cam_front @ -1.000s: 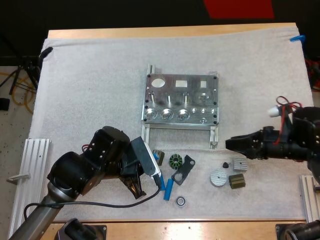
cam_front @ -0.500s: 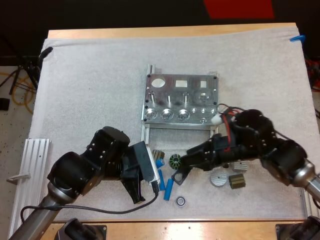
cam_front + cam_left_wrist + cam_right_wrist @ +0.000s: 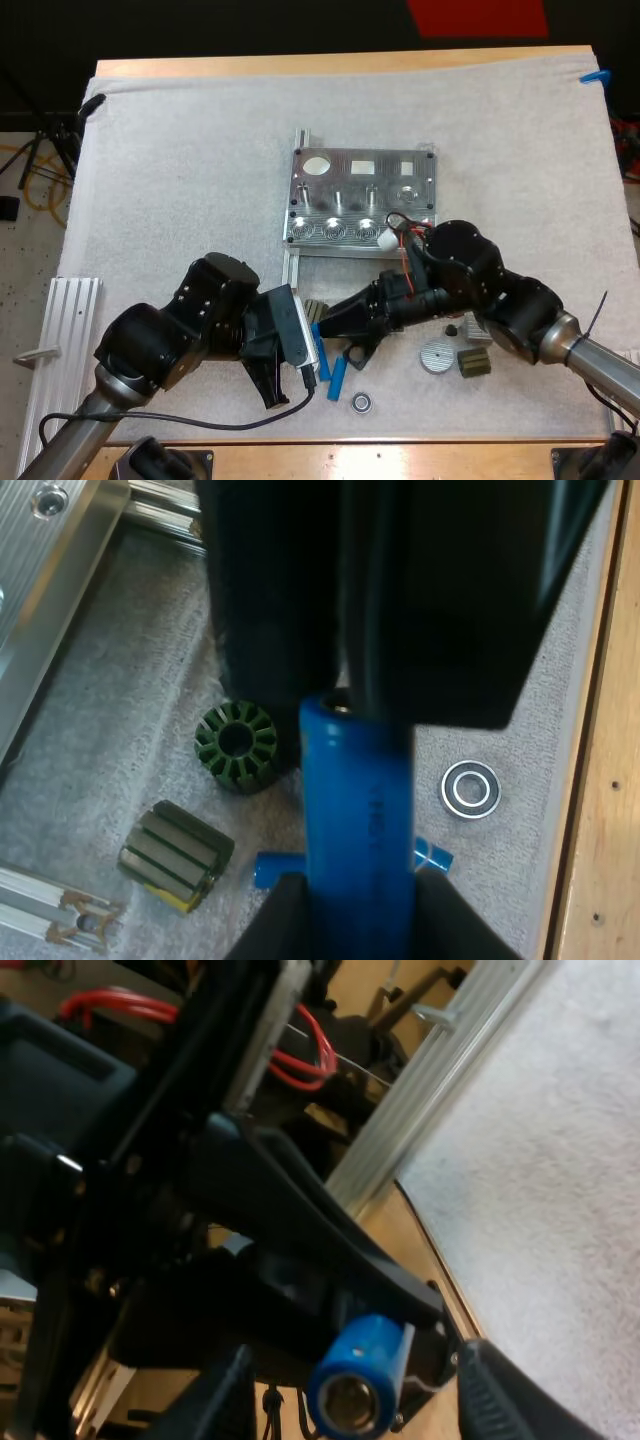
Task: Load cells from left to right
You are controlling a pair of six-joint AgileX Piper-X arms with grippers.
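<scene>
Next, the right gripper grabs the blue cylinder by its loose end (image 3: 358,1388) to load it into the metal fixture.
My left gripper (image 3: 306,350) is shut on a blue cylinder (image 3: 320,352) well above the mat, below the metal fixture (image 3: 362,200). In the left wrist view its fingers (image 3: 290,920) press both sides of that cylinder (image 3: 360,820). My right gripper (image 3: 328,320) reaches across to the cylinder's free end. In the right wrist view its fingers (image 3: 228,1400) stand apart on either side of the cylinder's end (image 3: 358,1378), clear of it. A second blue cylinder (image 3: 338,378) lies on the mat beside the left gripper.
Loose parts lie below the fixture: a green stator ring (image 3: 238,745), a bearing (image 3: 361,402), a ribbed dark block (image 3: 175,855), a black bracket (image 3: 366,340), a round metal disc (image 3: 436,355) and an olive block (image 3: 474,362). An aluminium rail (image 3: 55,345) sits at the left.
My right arm has swung in from the right edge across the loose parts to the cylinder in my left gripper. The left arm has barely moved.
</scene>
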